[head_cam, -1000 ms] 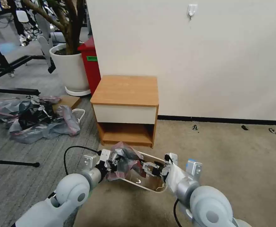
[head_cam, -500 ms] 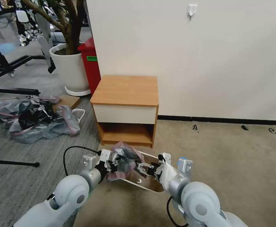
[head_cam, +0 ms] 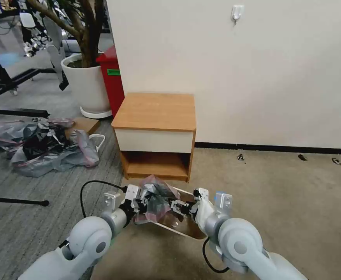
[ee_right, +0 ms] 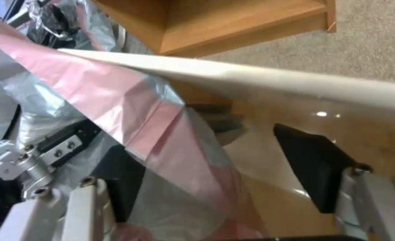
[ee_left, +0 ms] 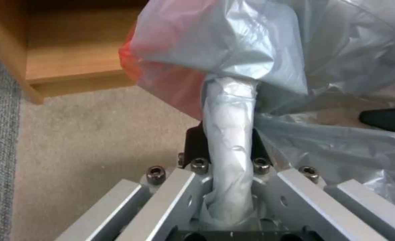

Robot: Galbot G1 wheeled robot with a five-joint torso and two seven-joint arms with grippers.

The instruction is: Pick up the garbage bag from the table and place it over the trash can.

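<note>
The garbage bag has its pink-banded edge standing out, while the grey plastic (head_cam: 155,201) hangs slack and bunched, so my right gripper should grab the bag by that edge next.
The garbage bag (head_cam: 157,195), crinkly grey with a pink band, hangs bunched over the left end of the cream trash can (head_cam: 180,225), which stands on the floor in front of the wooden table (head_cam: 155,112). My left gripper (head_cam: 141,204) is shut on the can's left rim, with the bag (ee_left: 231,134) wrapped over it. My right gripper (head_cam: 179,206) is over the can, open, and the bag's pink-banded edge (ee_right: 161,134) runs between its two black pads (ee_right: 313,160). The can's rim (ee_right: 295,85) crosses just beyond them. The tabletop is bare.
A heap of grey and black bags (head_cam: 46,149) lies on the floor to the left. A white plant pot (head_cam: 87,87) and a red bin (head_cam: 112,77) stand behind the table's left side. A black bar (head_cam: 14,201) lies at the left. The wall is close behind.
My right arm has moved left across the trash can, bringing its gripper up to the bag's edge. The left gripper has held the bag in place.
</note>
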